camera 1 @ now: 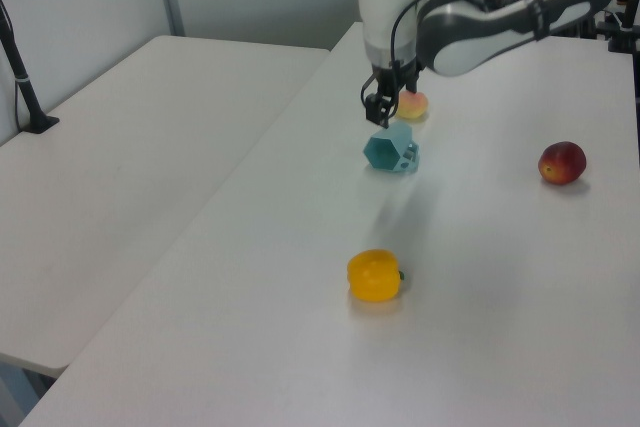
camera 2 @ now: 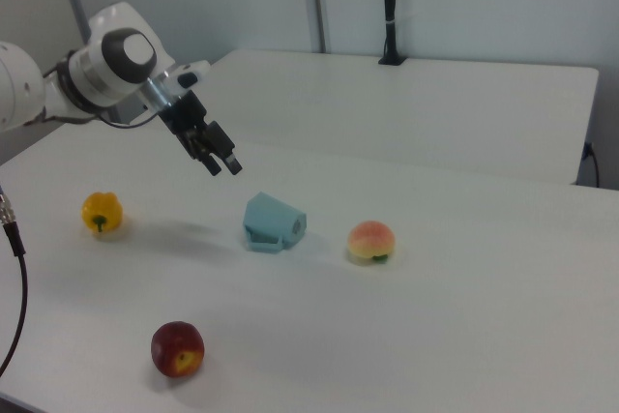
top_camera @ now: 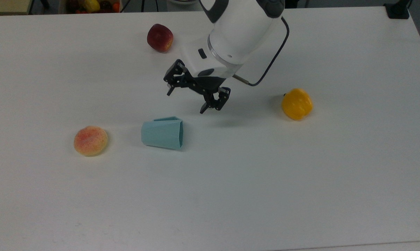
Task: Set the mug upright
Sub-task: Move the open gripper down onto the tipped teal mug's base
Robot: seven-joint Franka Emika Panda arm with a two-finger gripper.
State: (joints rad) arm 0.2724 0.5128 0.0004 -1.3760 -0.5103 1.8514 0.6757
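Note:
The pale teal faceted mug has to be set upright, so next my gripper will grab it by its hexagonal rim (camera 1: 383,154) and leave its handle (camera 1: 411,156) free.
The pale teal faceted mug (top_camera: 162,133) lies on its side on the white table (top_camera: 265,181), its hexagonal rim facing the top view's right and its handle on the far side. The left view shows the mug (camera 1: 391,150) with its open mouth toward the camera, and in the right view the mug (camera 2: 273,222) lies with its handle down in front. My gripper (top_camera: 186,101) hangs open in the air just beyond the mug's rim end, holding nothing. It hovers right above the mug in the left view (camera 1: 378,114) and up-left of it in the right view (camera 2: 222,167).
A peach (top_camera: 90,140) lies to the top view's left of the mug. A red apple (top_camera: 159,37) sits near the far edge, and a yellow bell pepper (top_camera: 296,104) lies at the right. A second white table (camera 1: 130,147) adjoins on the left view's left.

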